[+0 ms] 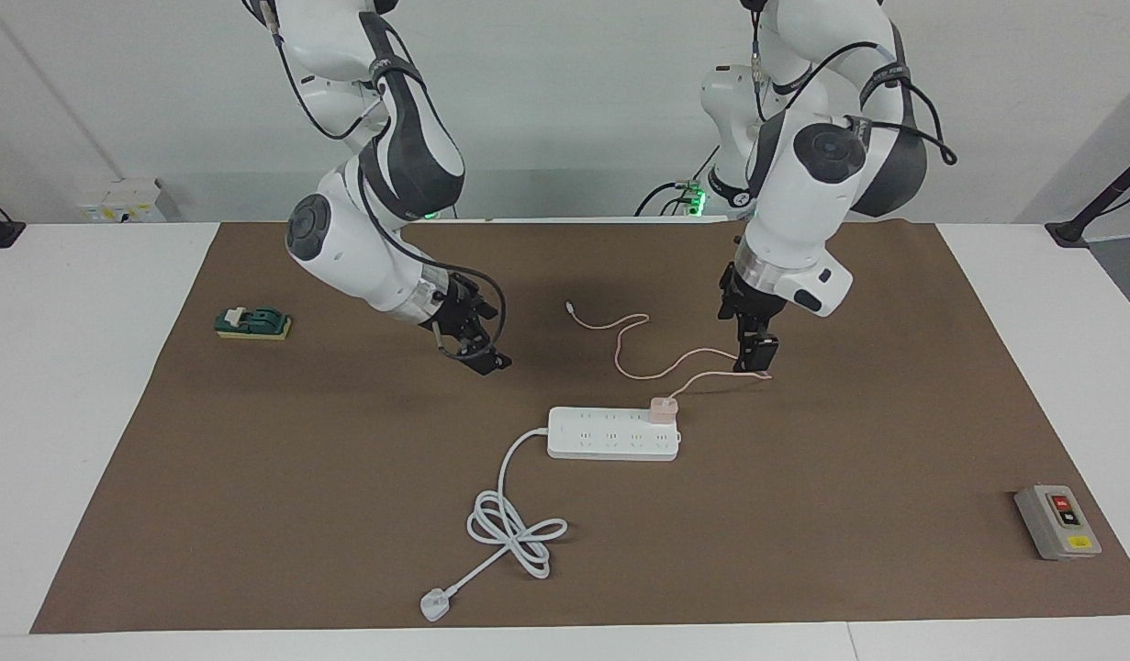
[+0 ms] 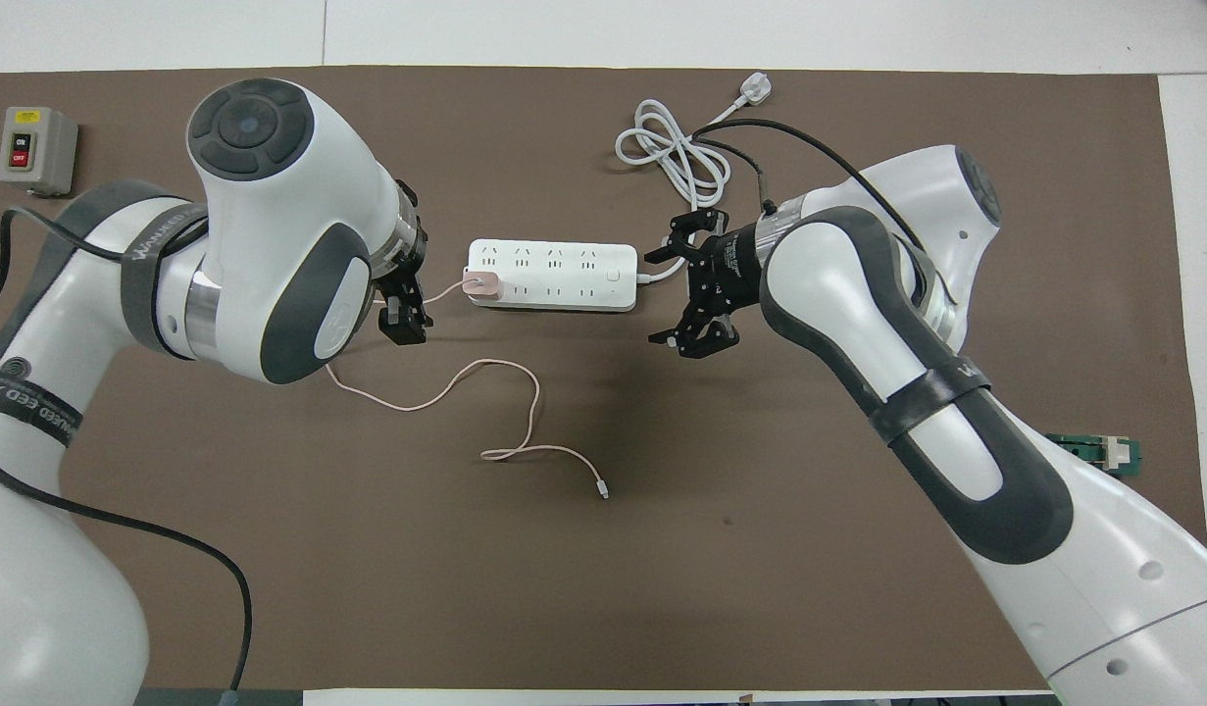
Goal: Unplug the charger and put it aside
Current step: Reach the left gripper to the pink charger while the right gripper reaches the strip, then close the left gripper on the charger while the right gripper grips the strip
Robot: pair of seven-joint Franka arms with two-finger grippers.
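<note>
The power strip needs to be held steady while the charger (image 2: 482, 284) is unplugged, so my right gripper should grab it by its cord end (image 2: 622, 278) next.
The charger (image 1: 663, 407) (image 2: 482, 284), a small pale pink cube, is plugged into the end socket of the white power strip (image 1: 610, 433) (image 2: 554, 275) toward the left arm's end. Its thin pink cable (image 1: 675, 363) (image 2: 436, 392) snakes over the mat toward the robots. My left gripper (image 1: 755, 358) (image 2: 409, 291) hangs low over the cable loop beside that end of the strip, open and holding nothing. My right gripper (image 1: 480, 356) (image 2: 683, 284) hovers open over the mat by the strip's cord end.
The strip's thick white cord lies coiled (image 1: 514, 532) (image 2: 674, 152) and ends in a white plug (image 1: 431, 604) (image 2: 755, 90) at the mat's edge farthest from the robots. A grey switch box (image 1: 1057, 521) (image 2: 36, 149) and a green-and-yellow block (image 1: 252, 323) (image 2: 1098, 453) sit near opposite ends.
</note>
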